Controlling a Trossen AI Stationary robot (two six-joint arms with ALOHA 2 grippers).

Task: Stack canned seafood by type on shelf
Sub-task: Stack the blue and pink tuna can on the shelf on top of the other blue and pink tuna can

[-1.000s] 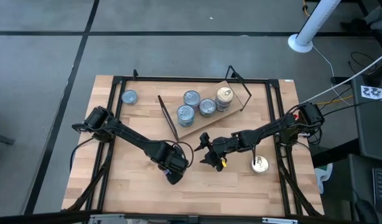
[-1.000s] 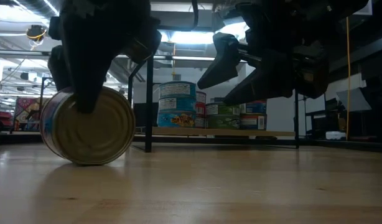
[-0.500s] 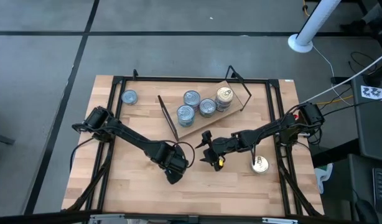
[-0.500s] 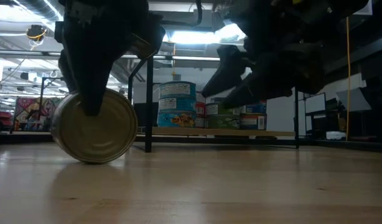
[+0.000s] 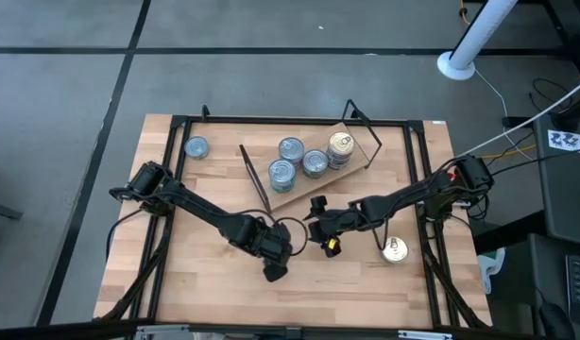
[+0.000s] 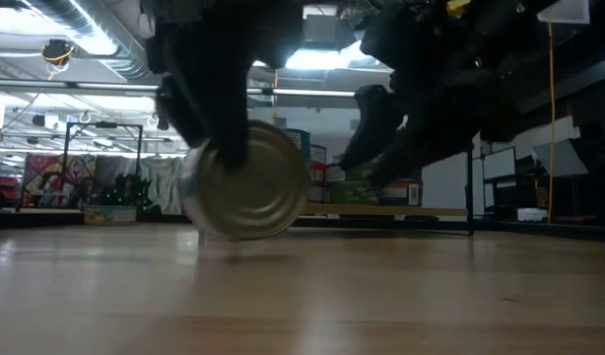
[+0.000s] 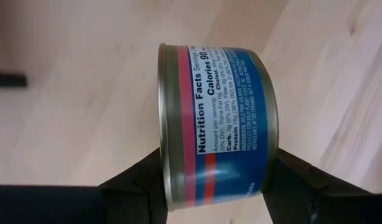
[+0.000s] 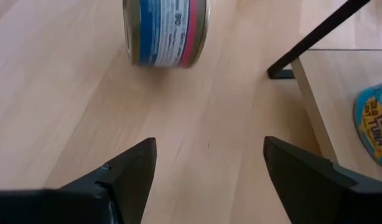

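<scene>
My right gripper should move up about 3 cm next, before closing on the blue-labelled tin [image 8: 166, 31]. Its fingers stop short of the tin, so closing now would miss.
A blue-labelled tin [image 7: 222, 118] with a pink stripe stands on edge near the table's middle, and my left gripper [image 5: 275, 253] is shut on it. In the low view its silvery round end [image 6: 251, 182] faces the near edge. My right gripper [image 8: 209, 168] hangs open just right of it, with nothing between its fingers, and that view shows the same tin [image 8: 166, 31] ahead. The shelf [image 5: 318, 179] stands at the far middle. It carries several stacks of tins, with blue, red [image 5: 291, 148] and green labels [image 5: 340, 146]. My left gripper pinches the tin by its two flat round ends, one finger on each, close to the rim [image 7: 169, 186]. The fingers [image 6: 219, 128] come steeply from above, one of them across the near end. The tin stands on edge, its label sideways. Whether its rim touches the table I cannot tell.
One blue tin [image 5: 196, 146] sits alone at the far left of the table. A gold tin [image 5: 394, 248] sits near the right edge. The shelf's black wire leg [image 8: 315, 37] stands close beside my right gripper. Bare wood lies along the table's near side.
My left gripper has carried the tin toward the table's right edge and turned at the wrist. The tin stays on edge. My right gripper has rolled at the wrist without leaving its place and stays open.
</scene>
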